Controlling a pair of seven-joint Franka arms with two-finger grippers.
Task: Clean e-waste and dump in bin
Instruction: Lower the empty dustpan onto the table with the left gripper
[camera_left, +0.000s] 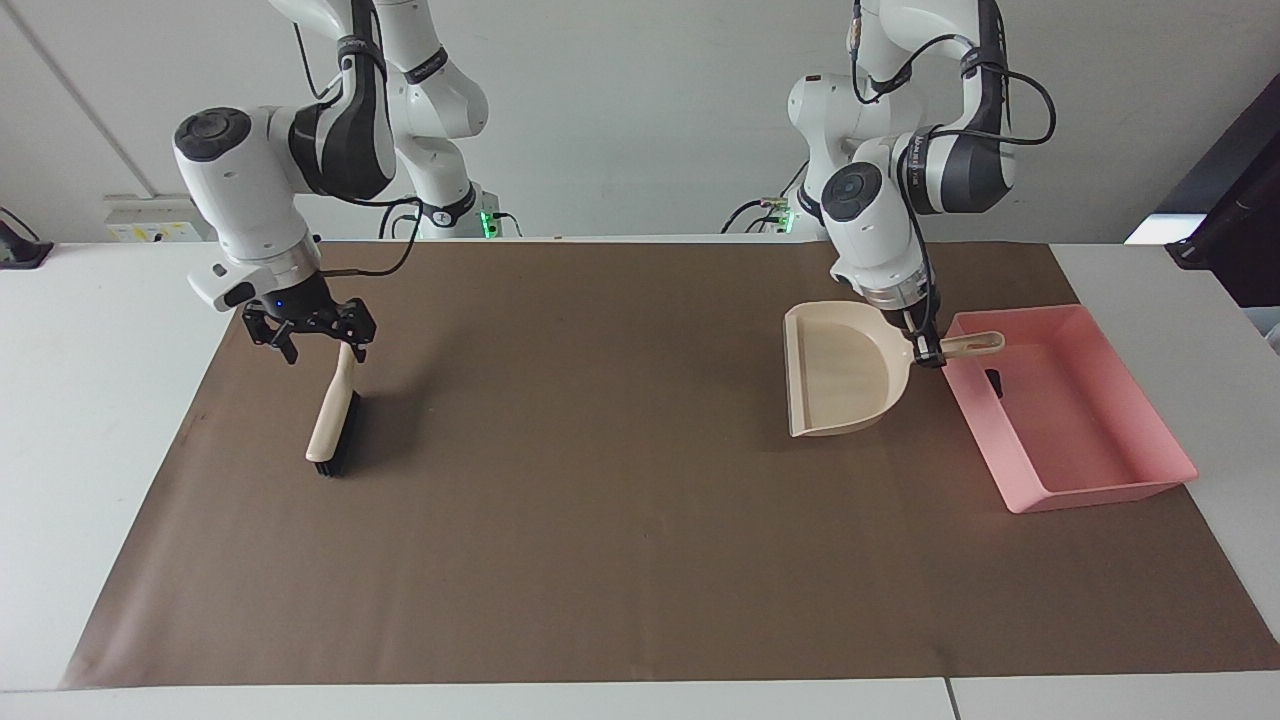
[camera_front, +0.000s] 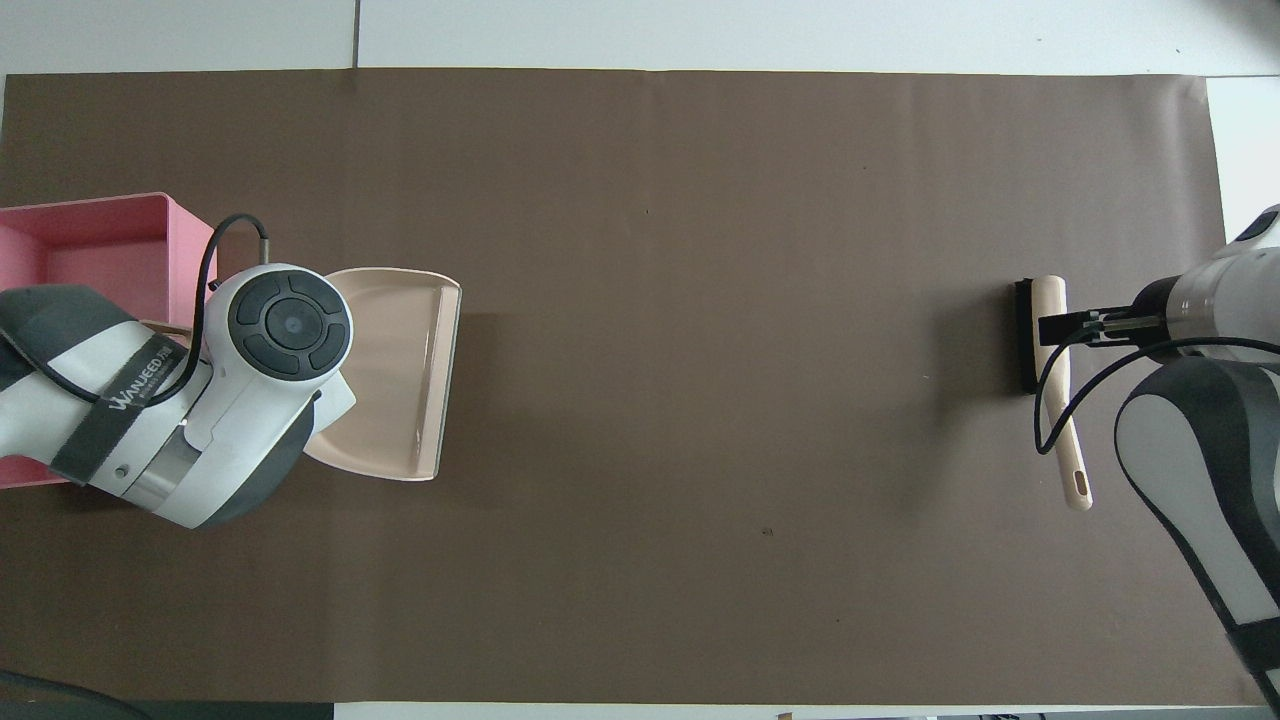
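The dustpan's edge (camera_front: 441, 372) hangs above the brown mat and casts an offset shadow, so my left gripper stays closed on the dustpan for now. I should lower it about 8 cm first, then let go of the dustpan.
The pink bin (camera_left: 1070, 470) stands at the left arm's end of the table and also shows in the overhead view (camera_front: 100, 230). One dark e-waste piece (camera_left: 993, 380) lies in it; the white part is out of view. My left gripper (camera_left: 928, 352) is shut on the handle of the beige dustpan (camera_left: 840, 370) (camera_front: 400, 370), which sits low over the mat beside the bin. My right gripper (camera_left: 308, 338) is open just above the handle of the brush (camera_left: 333, 420). The brush lies on the mat (camera_front: 1062, 430) with its handle end free.
A brown paper mat (camera_left: 620, 500) covers most of the white table. The left arm's wrist hides part of the bin in the overhead view. No loose parts show on the mat.
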